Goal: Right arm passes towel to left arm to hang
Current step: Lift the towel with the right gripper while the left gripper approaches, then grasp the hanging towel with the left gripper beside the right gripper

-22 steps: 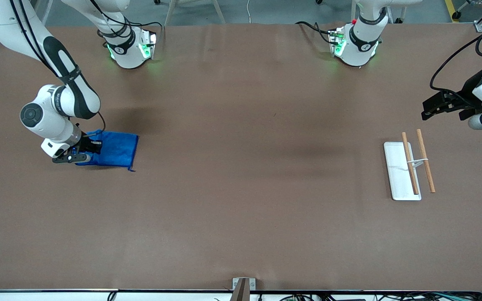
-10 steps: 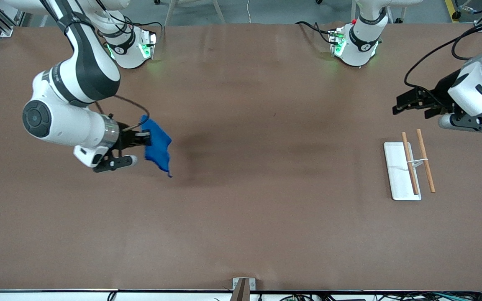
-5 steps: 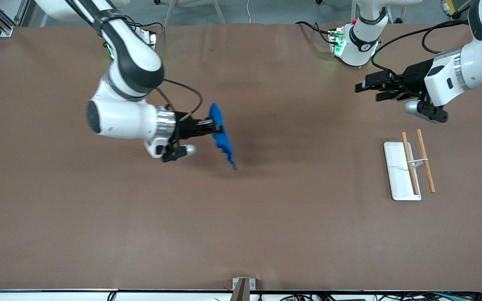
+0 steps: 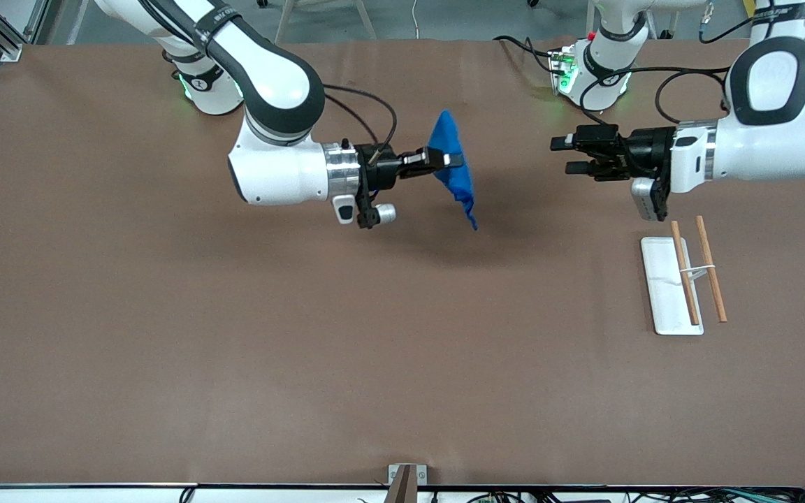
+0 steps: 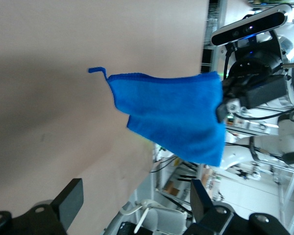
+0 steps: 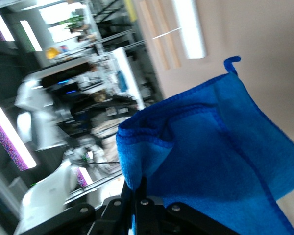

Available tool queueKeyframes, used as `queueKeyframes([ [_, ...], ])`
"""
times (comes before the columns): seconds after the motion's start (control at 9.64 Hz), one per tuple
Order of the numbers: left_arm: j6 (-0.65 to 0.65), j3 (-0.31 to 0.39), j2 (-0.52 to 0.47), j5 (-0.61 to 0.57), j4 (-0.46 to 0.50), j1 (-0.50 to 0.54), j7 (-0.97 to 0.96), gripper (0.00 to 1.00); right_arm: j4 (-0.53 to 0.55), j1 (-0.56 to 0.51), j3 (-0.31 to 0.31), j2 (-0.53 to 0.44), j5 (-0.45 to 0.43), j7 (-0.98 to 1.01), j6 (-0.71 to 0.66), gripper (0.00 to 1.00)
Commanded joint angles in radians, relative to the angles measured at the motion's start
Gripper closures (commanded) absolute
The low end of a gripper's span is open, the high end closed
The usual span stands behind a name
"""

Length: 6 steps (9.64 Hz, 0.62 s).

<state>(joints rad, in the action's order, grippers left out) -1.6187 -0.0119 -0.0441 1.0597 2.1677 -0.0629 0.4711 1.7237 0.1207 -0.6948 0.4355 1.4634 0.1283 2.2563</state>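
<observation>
I should grab the towel by its hemmed edge [image 5: 182,79] with my left gripper next, so that the blue towel's loop [image 5: 97,70] stays free to hang.
My right gripper [image 4: 450,160] is shut on one edge of the bright blue towel [image 4: 455,168] and holds it up over the middle of the table, the cloth hanging down from the fingers. The towel fills the right wrist view [image 6: 220,156], pinched between the shut fingers. My left gripper [image 4: 560,155] is open and empty, level in the air, pointing at the towel with a gap between them. The left wrist view shows the towel [image 5: 174,115] hanging ahead of the open fingers [image 5: 71,200], with the right gripper on its edge.
A white tray [image 4: 664,290] lies on the brown table toward the left arm's end, with a rack of two wooden rods [image 4: 698,269] over it. The two arm bases [image 4: 595,70] stand at the table's edge farthest from the front camera.
The right arm lifted the towel off the table at its own end and carried it toward the table's middle. The left arm swung in from the tray end toward the towel, fingers open.
</observation>
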Motion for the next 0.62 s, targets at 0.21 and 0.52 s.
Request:
queueKeyframes([
  [0.21, -0.026, 0.009, 0.032, 0.227, 0.208, 0.006, 0.321, 0.1, -0.028, 0.03, -0.008, 0.006, 0.297, 0.157, -0.003, 0.98],
  [0.52, -0.015, 0.023, 0.026, 0.469, 0.345, 0.005, 0.533, 0.11, -0.061, 0.046, -0.031, 0.006, 0.391, 0.159, -0.001, 0.99],
])
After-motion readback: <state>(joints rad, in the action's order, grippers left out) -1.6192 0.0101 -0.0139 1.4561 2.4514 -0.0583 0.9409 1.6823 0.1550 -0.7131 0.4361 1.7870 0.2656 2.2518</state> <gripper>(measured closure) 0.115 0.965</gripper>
